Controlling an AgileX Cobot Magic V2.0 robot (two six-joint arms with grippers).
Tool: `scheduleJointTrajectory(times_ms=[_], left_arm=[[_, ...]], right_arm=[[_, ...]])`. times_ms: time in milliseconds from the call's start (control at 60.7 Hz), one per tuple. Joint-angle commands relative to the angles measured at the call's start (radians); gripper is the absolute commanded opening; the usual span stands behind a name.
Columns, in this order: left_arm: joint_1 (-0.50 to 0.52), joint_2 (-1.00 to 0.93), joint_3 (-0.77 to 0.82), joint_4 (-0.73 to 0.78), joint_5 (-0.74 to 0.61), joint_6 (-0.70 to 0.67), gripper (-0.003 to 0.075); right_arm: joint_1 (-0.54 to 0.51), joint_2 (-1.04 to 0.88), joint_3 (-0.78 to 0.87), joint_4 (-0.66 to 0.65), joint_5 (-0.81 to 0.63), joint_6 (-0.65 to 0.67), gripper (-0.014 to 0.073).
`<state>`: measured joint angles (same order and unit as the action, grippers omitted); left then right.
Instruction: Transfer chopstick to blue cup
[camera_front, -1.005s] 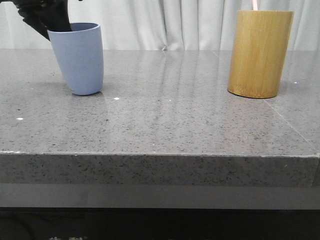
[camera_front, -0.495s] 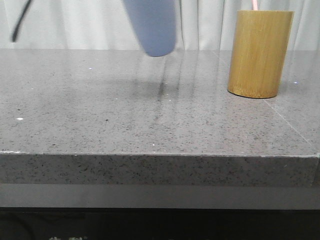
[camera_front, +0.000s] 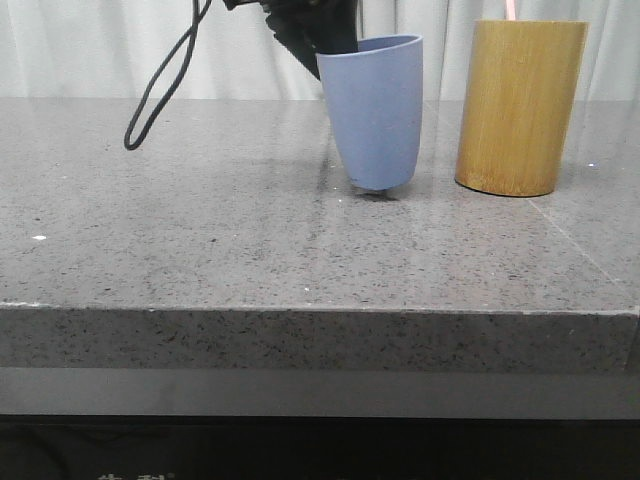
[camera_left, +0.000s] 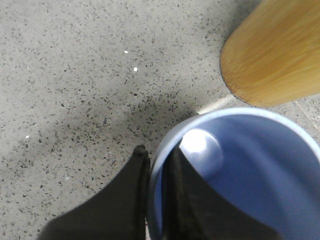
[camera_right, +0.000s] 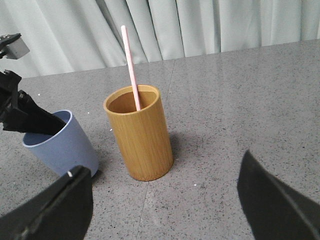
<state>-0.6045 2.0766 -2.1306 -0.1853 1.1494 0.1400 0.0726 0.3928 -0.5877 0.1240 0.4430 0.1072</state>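
Note:
The blue cup's base sits at the grey speckled table beside the bamboo cylinder (camera_front: 519, 106), and the cup would stand, so it is time to open my left gripper now.
The blue cup (camera_front: 377, 112) hangs tilted, its base just at the table, beside the bamboo cylinder (camera_front: 519, 106). My left gripper (camera_front: 318, 35) is shut on the cup's rim, one finger inside and one outside; this shows in the left wrist view (camera_left: 156, 159), where the cup (camera_left: 260, 165) is empty. One pale pink chopstick (camera_right: 131, 67) stands in the bamboo cylinder (camera_right: 141, 134); its tip shows in the front view (camera_front: 511, 9). My right gripper (camera_right: 165, 200) is open, near the cylinder on the side away from the curtain, holding nothing. The blue cup also shows in the right wrist view (camera_right: 65, 145).
A black cable (camera_front: 160, 85) hangs in a loop from the left arm above the grey speckled table (camera_front: 200, 230). A pale curtain (camera_front: 90, 45) runs behind. The table's front edge (camera_front: 300, 310) is near the camera.
My left gripper has lifted the blue cup from the table's left, carried it right through the air, and brought it down beside the bamboo cylinder. The cylinder and chopstick have not moved.

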Motion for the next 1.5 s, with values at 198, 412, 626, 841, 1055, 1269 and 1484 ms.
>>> scheduleJointTrajectory(times_ms=[198, 412, 626, 841, 1055, 1269, 1484], left_arm=[[-0.005, -0.055, -0.038, -0.022, -0.093, -0.011, 0.006], [-0.005, -0.055, -0.044, -0.022, -0.081, -0.011, 0.0247], [-0.002, -0.055, -0.156, -0.018, 0.063, -0.011, 0.0316], [0.021, -0.082, -0.205, -0.001, 0.132, -0.011, 0.0308], [0.044, -0.181, -0.145, 0.108, 0.132, -0.029, 0.0083], [0.167, -0.343, 0.059, 0.132, 0.132, -0.036, -0.0018], [0.347, -0.522, 0.314, 0.051, 0.052, -0.037, -0.0018]], right_arm=[[-0.006, 0.013, -0.034, 0.001, -0.071, -0.009, 0.0604], [-0.006, 0.013, -0.034, 0.001, -0.071, -0.009, 0.0604], [-0.006, 0.013, -0.033, 0.001, -0.068, -0.009, 0.0604], [-0.006, 0.013, -0.033, 0.001, -0.067, -0.009, 0.0604], [-0.006, 0.013, -0.033, 0.001, -0.064, -0.009, 0.0604], [-0.006, 0.013, -0.033, 0.001, -0.062, -0.009, 0.0604], [-0.006, 0.013, -0.033, 0.001, -0.063, -0.009, 0.0604]])
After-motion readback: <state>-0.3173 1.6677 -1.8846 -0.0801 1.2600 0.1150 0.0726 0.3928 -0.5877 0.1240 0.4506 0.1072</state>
